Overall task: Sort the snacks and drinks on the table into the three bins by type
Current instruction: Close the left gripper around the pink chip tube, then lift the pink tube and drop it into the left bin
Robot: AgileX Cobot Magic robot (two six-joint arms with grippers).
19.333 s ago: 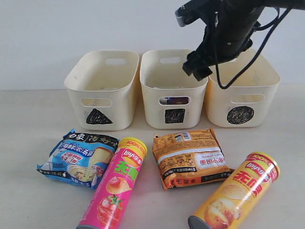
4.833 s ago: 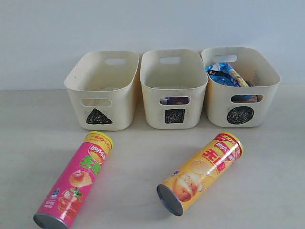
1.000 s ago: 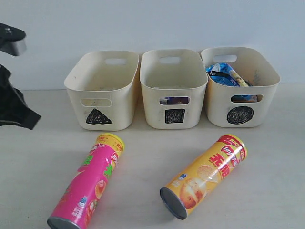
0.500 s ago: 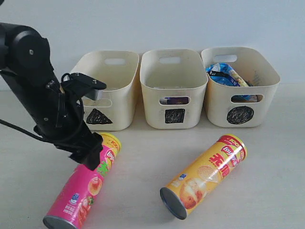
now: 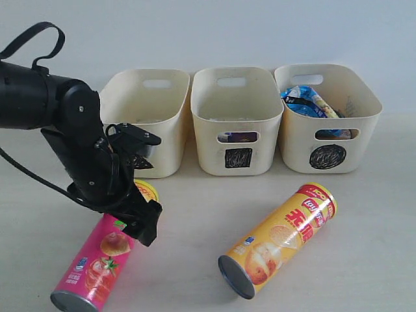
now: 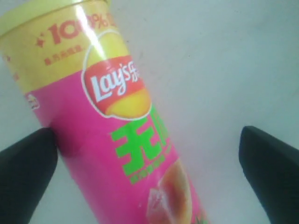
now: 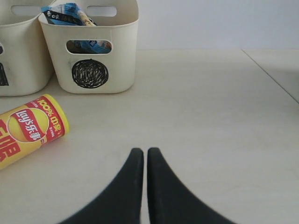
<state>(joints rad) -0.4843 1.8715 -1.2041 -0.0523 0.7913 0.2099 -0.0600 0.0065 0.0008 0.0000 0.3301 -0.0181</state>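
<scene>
The pink chip tube (image 5: 97, 263) is long and lies flat on the tabletop, so my left gripper needs to grab it around its middle (image 5: 118, 234) next.
The pink chip tube (image 5: 97, 263) lies on the table (image 5: 370, 253) at the front left, its yellow cap end under my left gripper (image 5: 133, 218). In the left wrist view the pink chip tube (image 6: 117, 140) lies between the wide-apart fingers of the left gripper (image 6: 147, 154), which is open; one fingertip (image 6: 32, 154) touches its side. The yellow chip tube (image 5: 279, 240) lies right of centre. My right gripper (image 7: 144, 151) is shut on nothing, well above bare table, out of the exterior view. Blue-white packets (image 5: 305, 99) sit in the circle bin (image 5: 328, 140).
The triangle bin (image 5: 170, 130) stands behind the left arm, the square bin (image 5: 260, 156) in the middle with a dark purple pack (image 5: 237, 137) showing through its slot. In the right wrist view, the circle bin (image 7: 93, 56) and the yellow tube's cap end (image 7: 28, 128).
The left arm has swung in from the left and come down over the pink tube's cap end. The tube has shifted slightly to the left. The yellow tube stays put.
</scene>
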